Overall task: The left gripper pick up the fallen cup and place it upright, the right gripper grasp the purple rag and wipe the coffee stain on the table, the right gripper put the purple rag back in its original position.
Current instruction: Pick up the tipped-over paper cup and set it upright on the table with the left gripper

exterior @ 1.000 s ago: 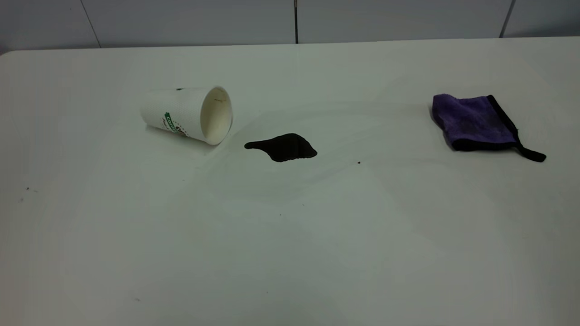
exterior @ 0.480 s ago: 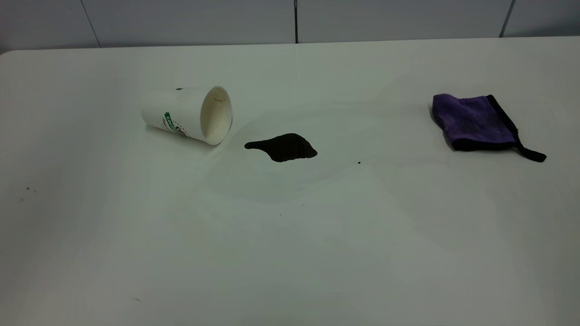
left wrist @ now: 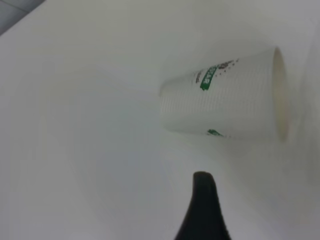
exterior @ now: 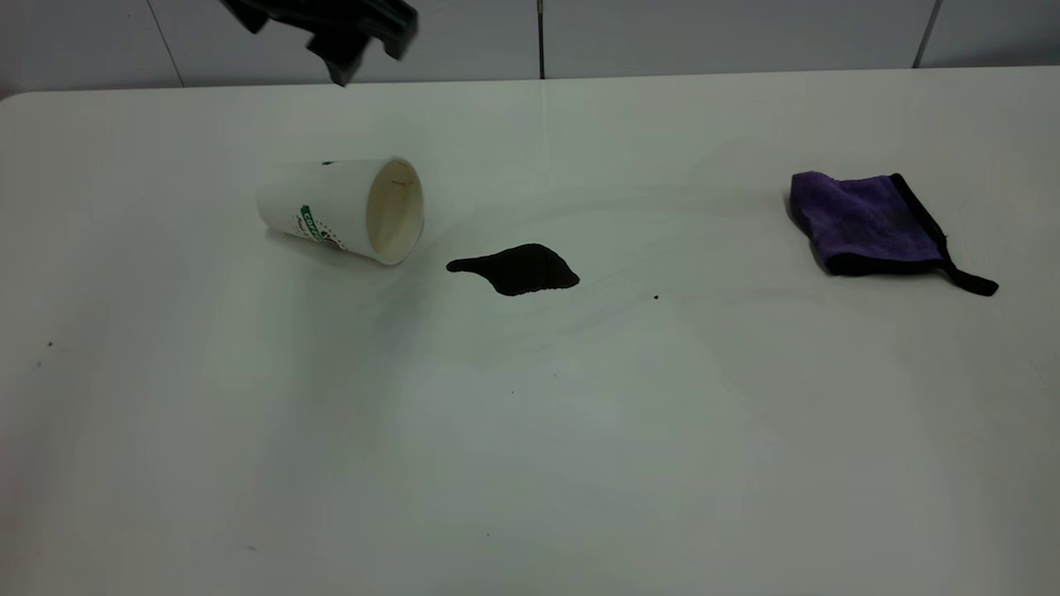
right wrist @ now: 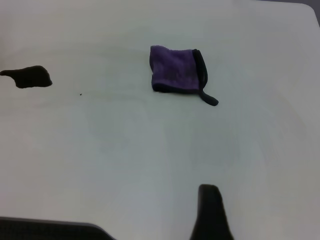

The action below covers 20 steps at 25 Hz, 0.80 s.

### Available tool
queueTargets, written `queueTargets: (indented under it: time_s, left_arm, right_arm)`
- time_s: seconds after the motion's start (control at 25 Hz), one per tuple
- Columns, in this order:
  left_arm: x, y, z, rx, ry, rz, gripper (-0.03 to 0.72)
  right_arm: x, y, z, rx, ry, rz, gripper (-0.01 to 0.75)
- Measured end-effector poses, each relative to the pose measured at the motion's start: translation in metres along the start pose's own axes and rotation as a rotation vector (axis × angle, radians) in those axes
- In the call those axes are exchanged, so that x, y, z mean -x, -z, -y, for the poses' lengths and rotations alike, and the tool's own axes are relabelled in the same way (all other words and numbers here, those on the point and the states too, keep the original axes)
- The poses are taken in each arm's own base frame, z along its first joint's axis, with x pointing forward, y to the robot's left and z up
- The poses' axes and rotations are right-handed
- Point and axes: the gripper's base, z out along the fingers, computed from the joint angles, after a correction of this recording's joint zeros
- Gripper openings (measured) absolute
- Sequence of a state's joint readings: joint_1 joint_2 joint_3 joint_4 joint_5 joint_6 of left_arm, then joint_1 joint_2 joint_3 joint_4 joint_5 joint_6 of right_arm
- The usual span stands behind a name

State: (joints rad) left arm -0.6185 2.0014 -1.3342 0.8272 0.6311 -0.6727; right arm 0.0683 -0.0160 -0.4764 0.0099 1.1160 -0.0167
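The fallen cup needs to be set upright beside the coffee stain [exterior: 517, 269]. For that, my left gripper next needs to pick up the cup by its open rim [exterior: 397, 210].
The cup [exterior: 344, 211] lies on its side at the table's [exterior: 530, 430] left, mouth facing the coffee stain [exterior: 517, 269], a dark blot just right of it. My left gripper [exterior: 368, 62] hangs high above and behind the cup, blurred, jaws apart and empty. In the left wrist view the cup [left wrist: 225, 102] lies beyond one dark finger [left wrist: 204, 210]. The purple rag [exterior: 865, 219] sits at the far right, strap tail trailing right. The right wrist view shows the rag [right wrist: 175, 69], the stain [right wrist: 29, 76] and one finger [right wrist: 210, 215] well short of the rag. The right gripper is outside the exterior view.
A tiny dark speck [exterior: 656, 296] lies right of the stain, and more specks [exterior: 50, 343] dot the left side. A grey panelled wall [exterior: 530, 33] runs behind the table's far edge. A dark bar [right wrist: 45, 230] crosses a corner of the right wrist view.
The left gripper has come into the exterior view at the top, above and behind the cup. Cup, stain and rag have not moved.
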Motion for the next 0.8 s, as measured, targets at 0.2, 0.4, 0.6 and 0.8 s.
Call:
queueTargets:
  time_s: [0.2,0.4,0.6,0.8]
  left_arm:
    - [0.012,-0.032,0.036,0.136,-0.076,0.010,0.634]
    - [0.013,-0.064,0.056,0.155,-0.099,-0.012,0.631]
    - [0.014,-0.087,0.068,0.171,-0.126,-0.023,0.629]
    - [0.009,-0.111,0.068,0.180,-0.126,-0.056,0.624]
  right_arm:
    - [0.000,0.000,0.000,0.000,0.000,0.000,0.580]
    - [0.000,0.000,0.000,0.000,0.000,0.000,0.580]
    - [0.000,0.000,0.000,0.000,0.000,0.000,0.580]
    - [0.000,0.000,0.000,0.000,0.000,0.000,0.580]
